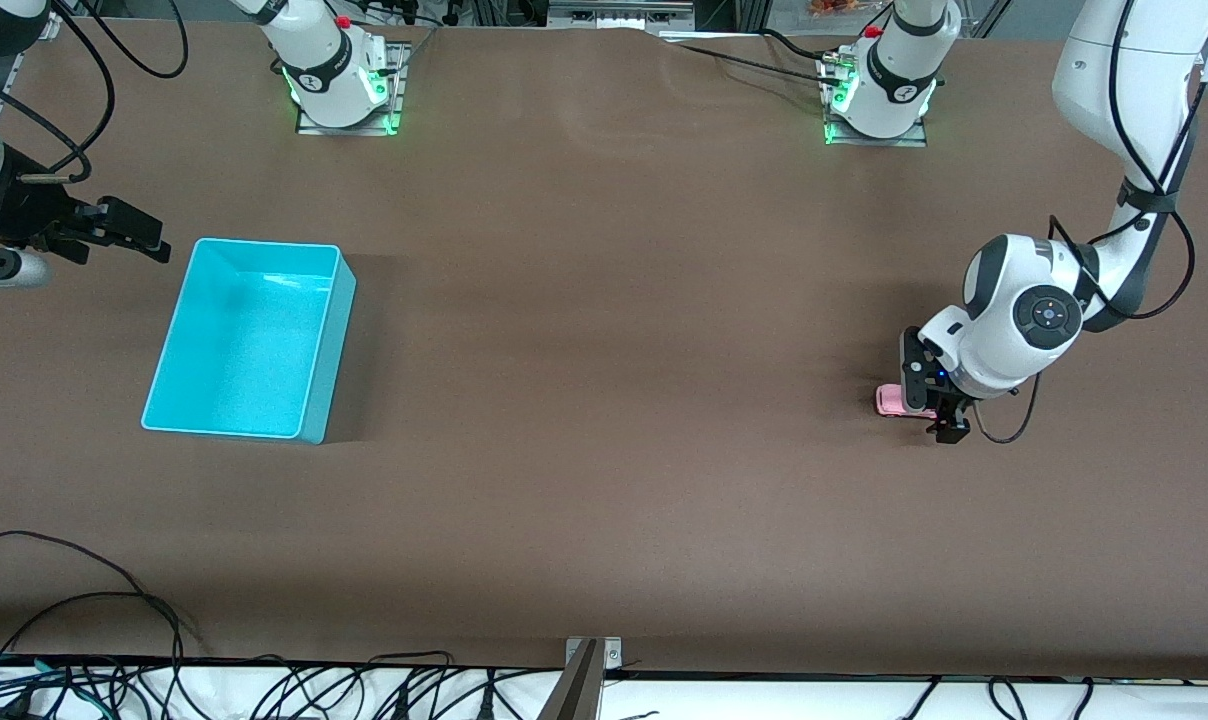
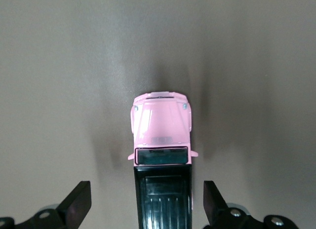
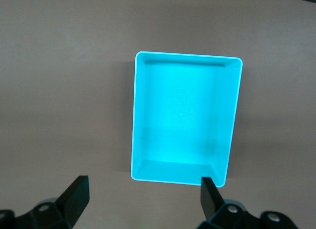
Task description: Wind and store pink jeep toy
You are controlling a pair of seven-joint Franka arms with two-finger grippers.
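Note:
The robot's left gripper needs to wind up and store the toy, so it should next grab the pink jeep (image 2: 161, 123) by its black roof (image 2: 162, 197).
The pink jeep toy (image 1: 891, 400) stands on the brown table toward the left arm's end. My left gripper (image 1: 930, 396) is down over it and open. In the left wrist view the jeep (image 2: 162, 125) shows its pink hood and black roof, and the roof lies between the two fingers (image 2: 79, 203) with a gap on each side; my left gripper (image 2: 146, 205) is not touching it. The turquoise bin (image 1: 249, 340) is empty, toward the right arm's end. My right gripper (image 1: 134, 232) hangs open and empty beside the bin, which shows in the right wrist view (image 3: 185, 120) past that gripper (image 3: 144, 202).
The two arm bases (image 1: 339, 80) (image 1: 879, 90) stand with green lights at the table's edge farthest from the front camera. Black cables (image 1: 84, 620) lie along the edge nearest that camera, with a metal bracket (image 1: 589, 665) at its middle.

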